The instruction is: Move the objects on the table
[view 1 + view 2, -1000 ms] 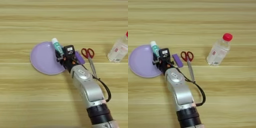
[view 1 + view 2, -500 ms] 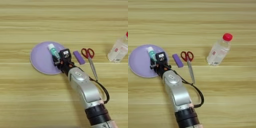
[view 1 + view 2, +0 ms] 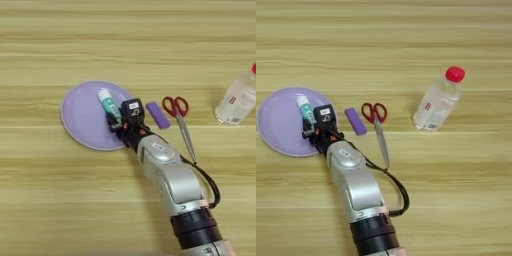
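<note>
My right gripper opens now, since the glue stick's green lower end is over the lavender plate [image 3: 82,122], inside the plate's rim.
A round lavender plate [image 3: 82,122] lies left of centre on the wooden table [image 3: 125,45]. A white-and-green glue stick [image 3: 108,103] rests tilted over the plate's right half. My right gripper [image 3: 116,119] reaches in from the bottom edge and is shut on the glue stick's green lower end, above the plate's right part, inside the rim. A small purple block [image 3: 158,114] lies flat just right of the gripper. Red-handled scissors [image 3: 178,116] lie beyond the block with their blades pointing toward me. In the right eye view the gripper [image 3: 311,126] shows at the same place over the plate [image 3: 278,125].
A clear plastic bottle [image 3: 438,100] with a red cap stands on the right of the table, tilted slightly in view. My silver forearm [image 3: 170,180] with a black cable runs from the bottom edge up to the plate, passing close to the scissors' blades.
The gripper and the glue stick moved down together over the plate's right part. Plate, block, scissors and bottle stayed put.
</note>
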You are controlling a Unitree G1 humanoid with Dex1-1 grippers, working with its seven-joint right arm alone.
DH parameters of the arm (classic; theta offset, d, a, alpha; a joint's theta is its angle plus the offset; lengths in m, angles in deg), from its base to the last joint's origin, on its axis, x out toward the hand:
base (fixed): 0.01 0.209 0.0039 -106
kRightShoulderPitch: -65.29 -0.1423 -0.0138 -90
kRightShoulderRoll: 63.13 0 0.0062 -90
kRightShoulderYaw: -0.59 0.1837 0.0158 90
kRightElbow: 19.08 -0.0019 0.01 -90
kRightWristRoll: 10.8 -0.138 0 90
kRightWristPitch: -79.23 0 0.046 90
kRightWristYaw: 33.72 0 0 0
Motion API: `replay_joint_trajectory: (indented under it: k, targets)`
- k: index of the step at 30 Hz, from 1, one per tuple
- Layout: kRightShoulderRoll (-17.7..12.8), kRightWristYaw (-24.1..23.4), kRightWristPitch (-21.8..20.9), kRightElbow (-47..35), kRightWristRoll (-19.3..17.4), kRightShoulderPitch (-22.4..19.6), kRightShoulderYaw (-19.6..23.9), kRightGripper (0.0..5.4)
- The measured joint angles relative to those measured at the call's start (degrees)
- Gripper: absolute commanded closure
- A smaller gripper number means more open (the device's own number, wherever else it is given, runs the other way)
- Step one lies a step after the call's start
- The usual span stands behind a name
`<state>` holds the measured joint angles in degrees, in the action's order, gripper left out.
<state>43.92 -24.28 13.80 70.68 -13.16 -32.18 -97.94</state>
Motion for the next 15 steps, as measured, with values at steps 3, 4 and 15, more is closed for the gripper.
replay_joint_trajectory:
  k: [3, 4, 15]
  targets:
    - [0.00, 0.03, 0.00, 0.00, 0.00, 0.00, 0.01, 3.72]
    - [0.00, 0.03, 0.00, 0.01, 0.00, 0.00, 0.01, 3.43]
    - [-0.01, 0.00, 0.01, 0.04, 0.01, -0.04, 0.09, 2.14]
